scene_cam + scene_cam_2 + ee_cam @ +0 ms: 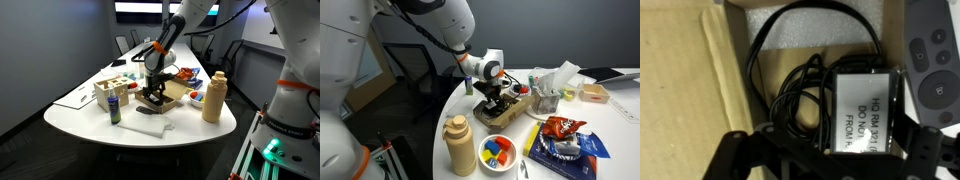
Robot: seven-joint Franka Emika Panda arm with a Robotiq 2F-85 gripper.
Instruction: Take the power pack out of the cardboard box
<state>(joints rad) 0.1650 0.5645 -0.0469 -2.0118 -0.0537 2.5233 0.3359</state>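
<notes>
My gripper should close on the power pack, as its fingers reach down on either side of the pack in the wrist view.
The cardboard box (172, 93) lies flat and open on the white table; it also shows in the other exterior view (516, 103). In the wrist view the power pack (862, 108), a black block with a white label, lies on the box's floor (680, 90) with its black cord (790, 95) coiled beside it. My gripper (862, 150) is lowered into the box right over the pack, its dark fingers on either side of the block. The jaws look open; contact with the pack is not visible. It shows in both exterior views (153, 90) (497, 95).
A grey remote (935, 55) lies beside the pack. A tall tan jug (213, 97) (460, 145) stands near the table's edge. A pale wooden shape-sorter, a snack bag (562, 128), a bowl of coloured pieces (498, 150) and a white cloth (148, 125) surround the box.
</notes>
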